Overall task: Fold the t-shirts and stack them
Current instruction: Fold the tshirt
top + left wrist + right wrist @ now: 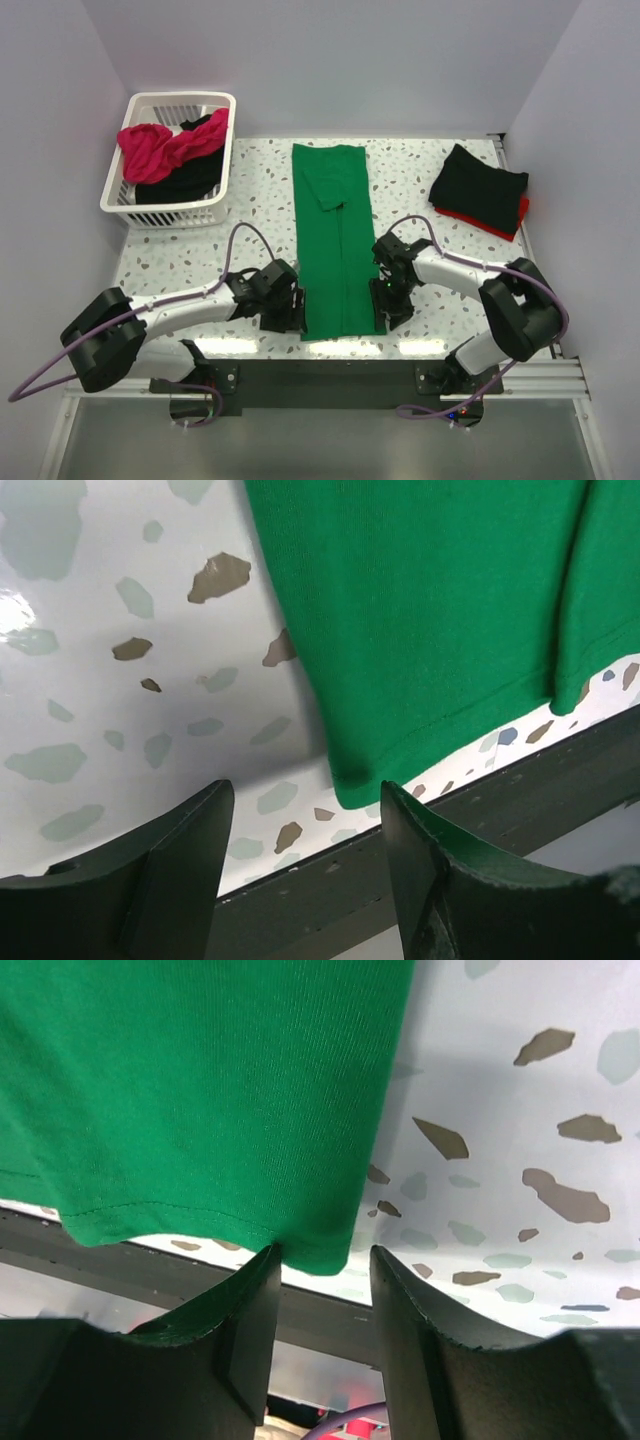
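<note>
The robot should next grab the green t-shirt's near hem corner (306, 336) (354, 785) with its left gripper, opposite the right gripper's corner, so that the hem folds over evenly.
The bright green t-shirt (335, 240) lies flat in the middle of the table as a long narrow strip running from the back to the near edge. My left gripper (292, 312) stands open at its near left corner. In the left wrist view that corner (360, 785) sits just ahead of the gap in the left gripper (305, 792), touching neither finger. My right gripper (388, 300) is at the near right corner. In the right wrist view the hem corner (320, 1255) hangs in the narrower gap of the right gripper (325, 1252), brushing one finger (262, 1270) but not pinched.
A white slatted basket (165, 212) at the back left holds a magenta-pink shirt (150, 150) and a black shirt (188, 180). At the back right a folded black shirt (478, 185) lies on a red one (482, 222). The table's dark front rail (400, 880) runs just below both corners.
</note>
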Motion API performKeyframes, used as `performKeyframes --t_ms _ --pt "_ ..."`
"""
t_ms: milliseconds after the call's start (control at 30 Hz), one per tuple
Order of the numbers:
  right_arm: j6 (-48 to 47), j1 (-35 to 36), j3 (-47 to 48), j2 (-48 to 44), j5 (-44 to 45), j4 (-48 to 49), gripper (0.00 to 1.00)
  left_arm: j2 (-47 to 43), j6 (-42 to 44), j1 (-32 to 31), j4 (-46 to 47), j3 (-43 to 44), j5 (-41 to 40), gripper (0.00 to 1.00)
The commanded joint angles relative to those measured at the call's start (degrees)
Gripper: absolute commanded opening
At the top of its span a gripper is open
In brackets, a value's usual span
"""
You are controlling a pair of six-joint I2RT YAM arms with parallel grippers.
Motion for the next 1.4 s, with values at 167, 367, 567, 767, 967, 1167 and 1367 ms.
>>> performKeyframes --t_ms 167,367,567,767,967,1167,1367 --pt "-2.0 0.1 0.6 1.8 2.0 0.7 0.43 3.8 -3.3 -1.6 5.7 -1.8 1.8 0.51" --pt "-1.4 0.2 -0.5 -0.1 3.1 -0.5 0.36 5.6 -4.1 -2.3 6.4 -3.7 2.0 0.33" --pt "-1.0 0.1 -0.7 -0.7 3.9 -1.3 0.34 6.0 -5.1 -3.0 6.1 -5.3 1.9 0.15" --pt "-0.6 0.2 -0.7 -1.7 6.1 -2.9 0.34 5.8 -5.2 -3.5 5.6 -5.3 1.3 0.12" --pt "-0.6 0.3 0.0 -3.0 7.4 -4.7 0.34 6.2 -5.0 -3.8 5.7 -5.2 1.2 0.1" --pt "-0.4 0.1 1.2 -6.8 1.9 -2.5 0.34 5.9 -5.0 -4.3 5.2 -4.6 1.0 0.09" --pt "-0.1 0.1 1.2 -5.4 -2.1 0.1 0.35 5.3 -5.1 -4.5 4.4 -4.2 0.6 0.09"
